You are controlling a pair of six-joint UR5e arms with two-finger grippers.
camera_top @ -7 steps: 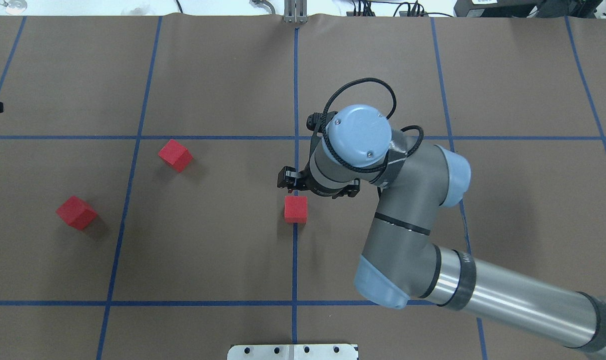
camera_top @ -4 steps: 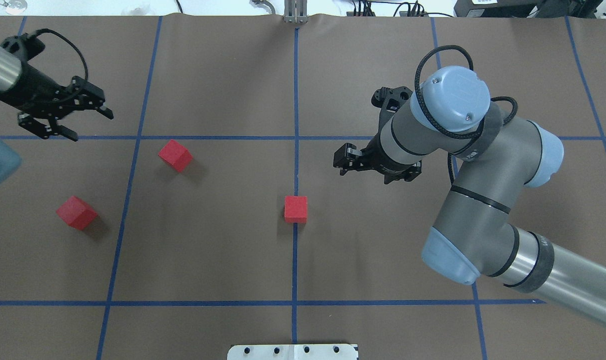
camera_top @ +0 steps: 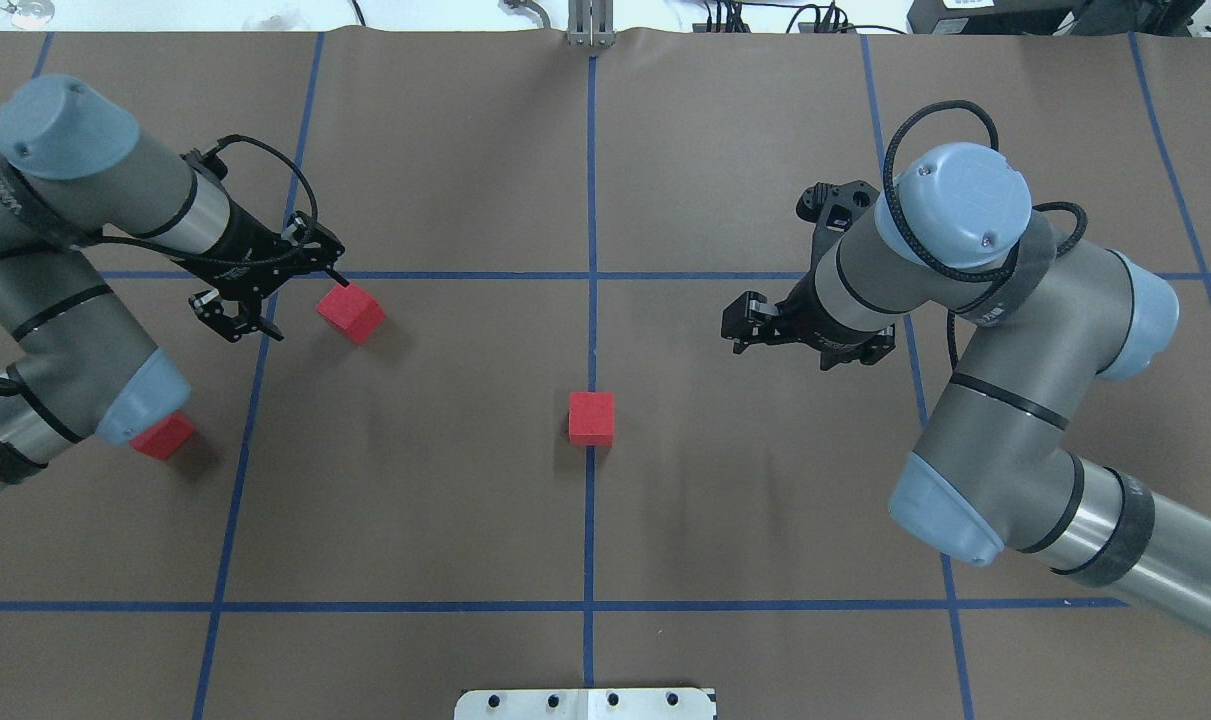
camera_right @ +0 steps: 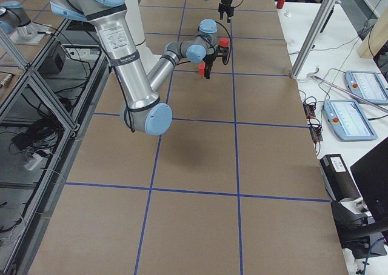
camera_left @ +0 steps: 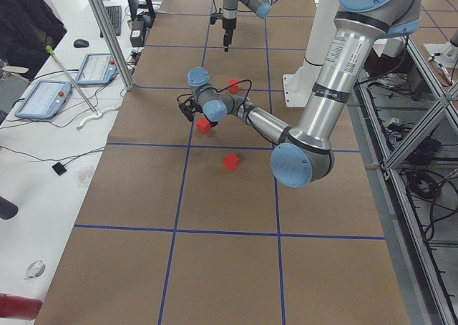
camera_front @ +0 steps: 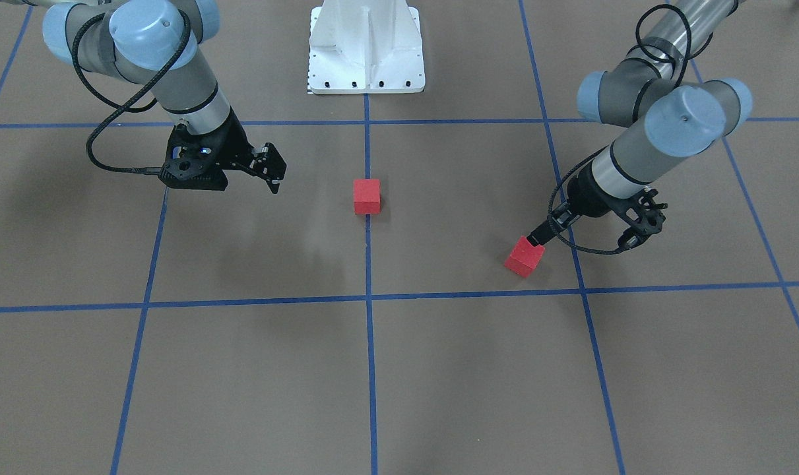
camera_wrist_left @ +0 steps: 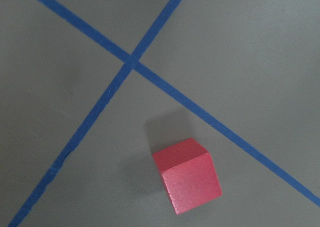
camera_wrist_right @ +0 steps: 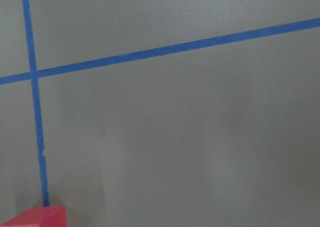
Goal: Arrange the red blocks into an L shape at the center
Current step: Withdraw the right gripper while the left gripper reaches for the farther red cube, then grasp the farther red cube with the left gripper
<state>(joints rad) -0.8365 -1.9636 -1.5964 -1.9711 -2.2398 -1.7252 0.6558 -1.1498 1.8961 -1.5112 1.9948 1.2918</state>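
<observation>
Next, my left gripper grabs the second red block by its opposite sides, to build the L beside the centre block (camera_front: 367, 196).
One red block (camera_top: 591, 418) sits alone at the table's centre on the blue tape line and also shows in the front view (camera_front: 366, 196). A second red block (camera_top: 350, 311) lies to the left. My left gripper (camera_top: 303, 308) is open and hovers beside it, one fingertip (camera_front: 536, 237) close above that block (camera_front: 524, 256). The left wrist view shows this block (camera_wrist_left: 189, 176) free on the paper. A third red block (camera_top: 163, 437) is half hidden under my left arm's elbow. My right gripper (camera_top: 780, 350) is open and empty, to the right of the centre block.
Blue tape lines (camera_top: 591, 200) divide the brown paper into large squares. The robot's white base plate (camera_top: 585, 703) sits at the near edge. A white side table with tablets (camera_left: 43, 96) runs along the operators' side. The arm (camera_left: 229, 10) at the far end of each side view is my own other arm.
My right arm has drawn back to the right, leaving the centre block where it was. My left arm has come in from the left and moved its open gripper to the second block.
</observation>
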